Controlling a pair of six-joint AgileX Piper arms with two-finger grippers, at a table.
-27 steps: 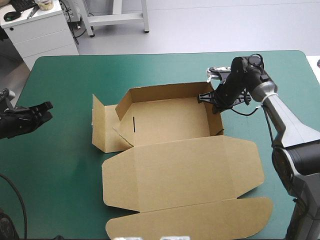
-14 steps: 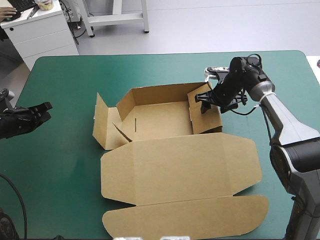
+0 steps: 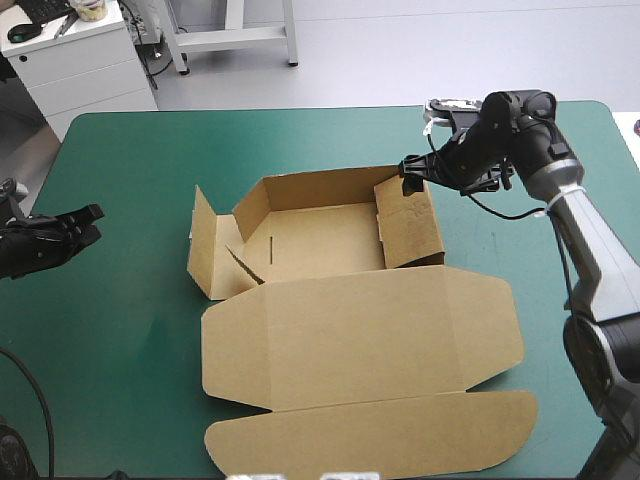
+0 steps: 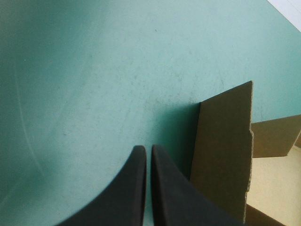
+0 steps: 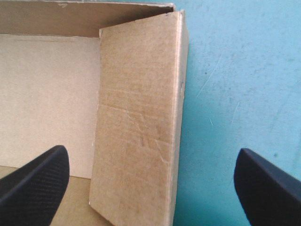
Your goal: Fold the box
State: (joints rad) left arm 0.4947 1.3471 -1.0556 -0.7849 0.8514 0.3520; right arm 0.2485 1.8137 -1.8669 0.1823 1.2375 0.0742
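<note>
The box's leaning side needs to be folded upright, so my right gripper should next grab it by its folded top edge (image 5: pixel 177 99).
The brown box (image 3: pixel 330 240) lies mid-table as an open tray, its back wall up and its lid (image 3: pixel 360 340) flat toward the front edge. Its right wall (image 3: pixel 410 225) leans inward over the floor. My right gripper (image 3: pixel 410 180) hovers open just above that wall's far corner, holding nothing. In the right wrist view the wall (image 5: pixel 141 127) stands ahead, between the spread fingers of the gripper (image 5: pixel 150 153). My left gripper (image 3: pixel 90 222) rests shut near the table's left edge, apart from the box. In its wrist view the gripper (image 4: pixel 146 150) points past the box's left flap (image 4: pixel 225 150).
The box's left flap (image 3: pixel 205 250) stands upright and splayed outward. Teal-green cover (image 3: pixel 120 330) shows on all sides of the box. A white cabinet (image 3: pixel 75 60) stands beyond the far left corner of the table.
My right gripper pushed the right wall inward, then opened, let go and rose straight up. The box slid slightly left. The left arm stayed still.
</note>
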